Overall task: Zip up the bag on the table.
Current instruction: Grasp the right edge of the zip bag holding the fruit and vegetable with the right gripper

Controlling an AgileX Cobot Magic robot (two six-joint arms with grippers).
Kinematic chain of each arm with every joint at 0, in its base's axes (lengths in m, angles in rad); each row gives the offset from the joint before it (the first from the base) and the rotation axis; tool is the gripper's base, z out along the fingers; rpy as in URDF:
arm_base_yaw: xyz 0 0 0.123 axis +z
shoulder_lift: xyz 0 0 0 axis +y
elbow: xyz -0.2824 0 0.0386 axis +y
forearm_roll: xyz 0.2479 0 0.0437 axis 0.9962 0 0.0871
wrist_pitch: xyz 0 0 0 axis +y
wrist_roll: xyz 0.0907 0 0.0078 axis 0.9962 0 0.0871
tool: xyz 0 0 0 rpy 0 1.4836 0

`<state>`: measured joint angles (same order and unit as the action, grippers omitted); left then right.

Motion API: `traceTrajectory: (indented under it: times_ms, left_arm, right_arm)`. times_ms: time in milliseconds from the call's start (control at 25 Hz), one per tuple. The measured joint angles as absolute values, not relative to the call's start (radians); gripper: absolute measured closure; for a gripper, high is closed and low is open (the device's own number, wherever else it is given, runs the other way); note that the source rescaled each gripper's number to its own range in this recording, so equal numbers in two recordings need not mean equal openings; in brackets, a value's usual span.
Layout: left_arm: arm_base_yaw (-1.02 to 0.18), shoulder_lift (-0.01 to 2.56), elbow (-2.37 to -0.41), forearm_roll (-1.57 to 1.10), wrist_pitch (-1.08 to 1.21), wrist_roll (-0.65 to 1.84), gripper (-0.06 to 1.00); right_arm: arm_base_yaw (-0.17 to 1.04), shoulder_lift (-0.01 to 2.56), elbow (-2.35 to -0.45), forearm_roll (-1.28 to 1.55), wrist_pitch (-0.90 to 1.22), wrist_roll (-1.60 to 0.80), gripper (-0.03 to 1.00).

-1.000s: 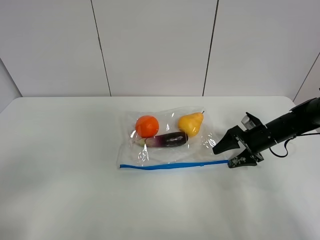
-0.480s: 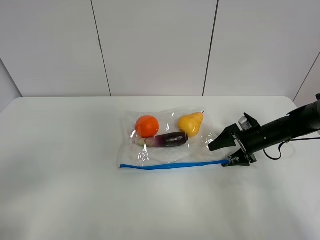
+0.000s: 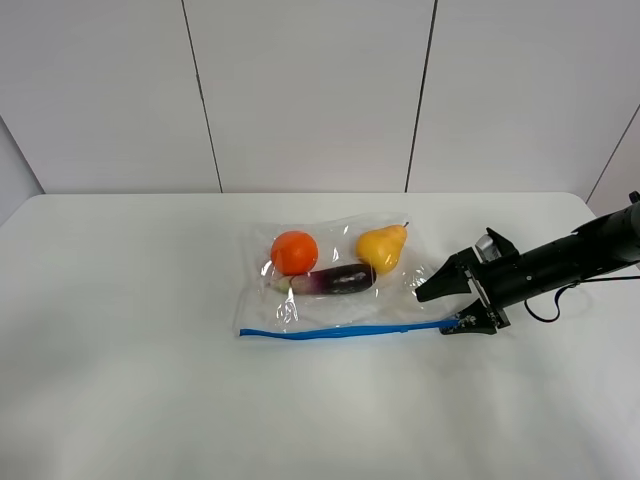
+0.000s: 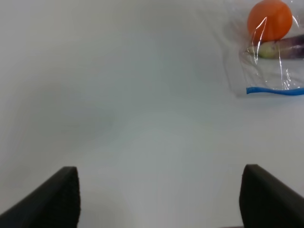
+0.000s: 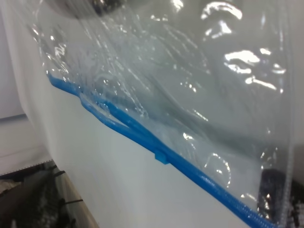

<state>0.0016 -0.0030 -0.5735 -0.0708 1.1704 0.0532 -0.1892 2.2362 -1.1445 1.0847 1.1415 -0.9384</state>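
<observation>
My right gripper grabs the clear bag (image 3: 330,295) by the end of its blue zipper next, to hold the bag steady for zipping.
The clear bag (image 3: 335,285) lies flat in the middle of the white table (image 3: 140,330), its blue zipper strip (image 3: 345,329) along the near edge. Through the plastic I see an orange (image 3: 294,251), a yellow pear (image 3: 381,246) and a dark eggplant (image 3: 335,279). My right gripper (image 3: 432,313) is open at the bag's right end, one finger on each side of the zipper's tip. The right wrist view shows the crinkled bag (image 5: 190,95) and blue strip (image 5: 142,137) very close. My left gripper (image 4: 161,199) is open over bare table, well away from the bag (image 4: 270,52).
White wall panels (image 3: 310,90) rise behind the table's far edge. The right arm (image 3: 570,260) reaches in low from the right side. Bare tabletop surrounds the bag on the left and front.
The right gripper has slid a little left, closing in on the right end of the zipper strip. The bag and left gripper have not moved.
</observation>
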Motion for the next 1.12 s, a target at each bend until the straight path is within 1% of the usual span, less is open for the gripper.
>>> traceTrajectory:
  times_ms: [400,520,840,960,1040,1120]
  left_arm:
    - [0.002,-0.003,-0.574,-0.071,1.170,0.053,0.03]
    - [0.002,-0.003,-0.574,-0.071,1.170,0.053,0.03]
    - [0.002,-0.003,-0.574,-0.071,1.170,0.053,0.03]
    - [0.002,-0.003,-0.574,-0.071,1.170,0.053,0.03]
    - [0.002,-0.003,-0.574,-0.071,1.170,0.053,0.03]
    - [0.002,-0.003,-0.574,-0.071,1.170,0.053,0.03]
  right_arm:
    - [-0.146,2.239,-1.145,1.089,1.138,-0.957,0.03]
    - [-0.146,2.240,-1.145,1.089,1.136,-0.957,0.05]
    - [-0.146,2.245,-1.145,1.074,1.113,-0.958,0.23]
    - [-0.146,2.248,-1.145,1.057,1.103,-0.961,0.35]
    - [-0.146,2.249,-1.145,1.053,1.103,-0.961,0.48]
    - [-0.146,2.249,-1.145,1.053,1.103,-0.961,0.57]
